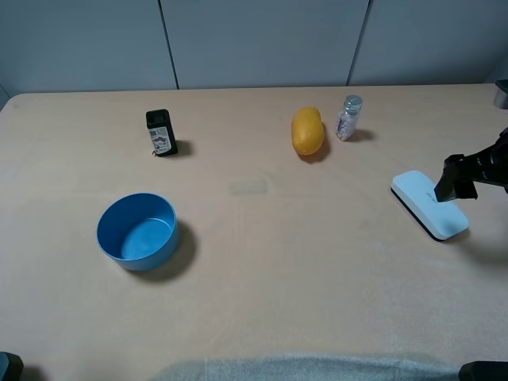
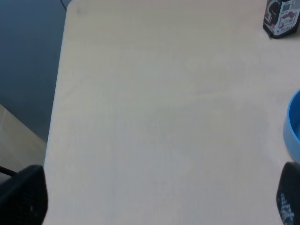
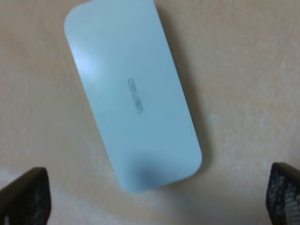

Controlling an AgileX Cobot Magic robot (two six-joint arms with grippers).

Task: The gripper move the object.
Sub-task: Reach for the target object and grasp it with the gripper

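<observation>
My right gripper grabs the flat white eraser by its long sides beside the grey lettering (image 3: 135, 96) next, to move the eraser.
The flat white oblong eraser (image 1: 429, 205) lies on the tan table at the far right. In the right wrist view the eraser (image 3: 132, 93) fills the middle, with faint grey lettering on its top. My right gripper (image 1: 452, 185), a black claw, hovers over the eraser's right half. Its jaws are open, with one fingertip on each side of the eraser's near end (image 3: 153, 196), and hold nothing. My left gripper (image 2: 154, 199) is open and empty over bare table near the table's left edge.
A blue bowl (image 1: 136, 232) stands at the front left and its rim shows in the left wrist view (image 2: 293, 126). A small black labelled box (image 1: 161, 132) stands at the back left. An orange oval fruit (image 1: 307, 131) and a small clear bottle (image 1: 348, 117) stand at the back right.
</observation>
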